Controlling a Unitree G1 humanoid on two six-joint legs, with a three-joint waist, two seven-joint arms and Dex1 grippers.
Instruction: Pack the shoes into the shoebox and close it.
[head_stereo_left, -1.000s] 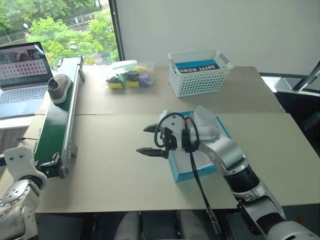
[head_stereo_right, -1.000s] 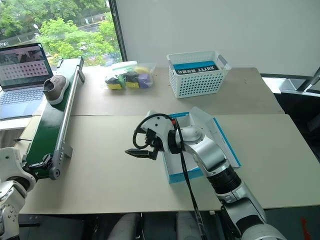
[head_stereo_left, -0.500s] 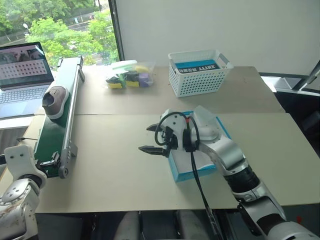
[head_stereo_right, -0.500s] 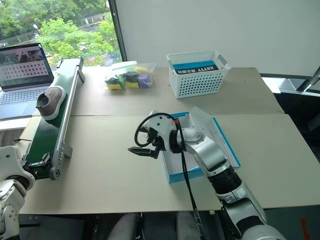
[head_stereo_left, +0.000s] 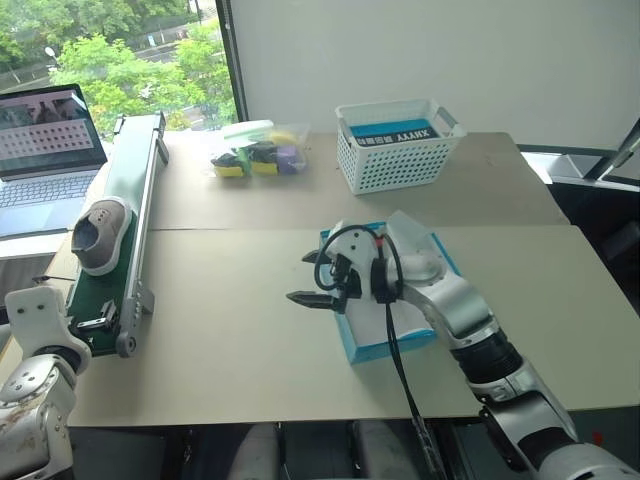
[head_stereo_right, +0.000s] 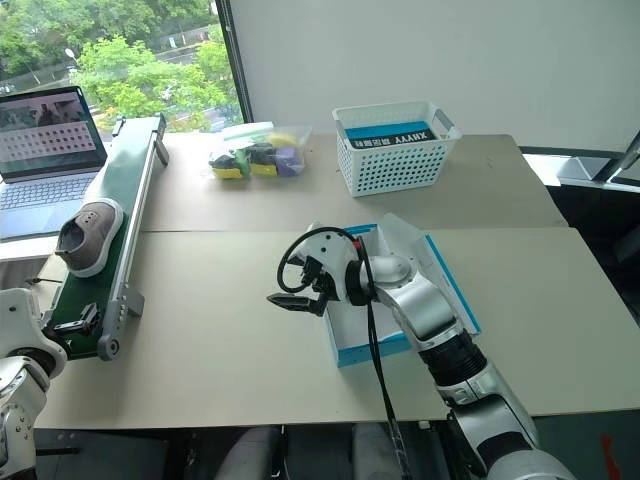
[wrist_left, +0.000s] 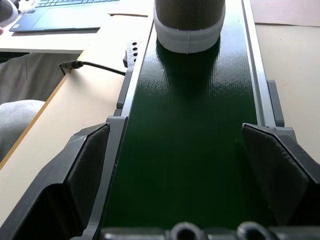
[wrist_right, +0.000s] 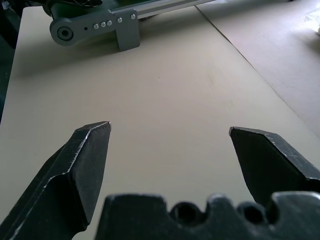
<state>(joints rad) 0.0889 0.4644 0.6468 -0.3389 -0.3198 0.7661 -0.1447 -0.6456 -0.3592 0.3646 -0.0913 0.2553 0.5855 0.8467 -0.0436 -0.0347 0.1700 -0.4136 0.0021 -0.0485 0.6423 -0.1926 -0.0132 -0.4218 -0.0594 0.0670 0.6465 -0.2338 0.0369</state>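
Observation:
Green belt (wrist_left: 187, 150) is showing between my fingers. My left gripper needs to move toward the shoe's white sole (wrist_left: 188, 41) first, then close on the shoe.
One grey-beige shoe (head_stereo_left: 97, 232) with a white sole rides on the green conveyor belt (head_stereo_left: 130, 190) at the left, close to its near end. My left gripper (wrist_left: 175, 127) is open at that end, one finger on each side of the belt, with the shoe (wrist_left: 189, 20) a short way ahead of it. The light-blue shoebox (head_stereo_left: 385, 345) lies open at the table's middle, its white inside partly hidden by my right arm. My right gripper (head_stereo_left: 303, 278) hangs open and empty over bare table just left of the box, pointing towards the conveyor.
A white lattice basket (head_stereo_left: 395, 145) holding a blue item stands at the back. A clear bag of colourful things (head_stereo_left: 260, 150) lies to its left. An open laptop (head_stereo_left: 40, 150) sits beyond the conveyor at the far left.
The shoe has travelled down the belt towards my left gripper. Both grippers stay open and hardly moved.

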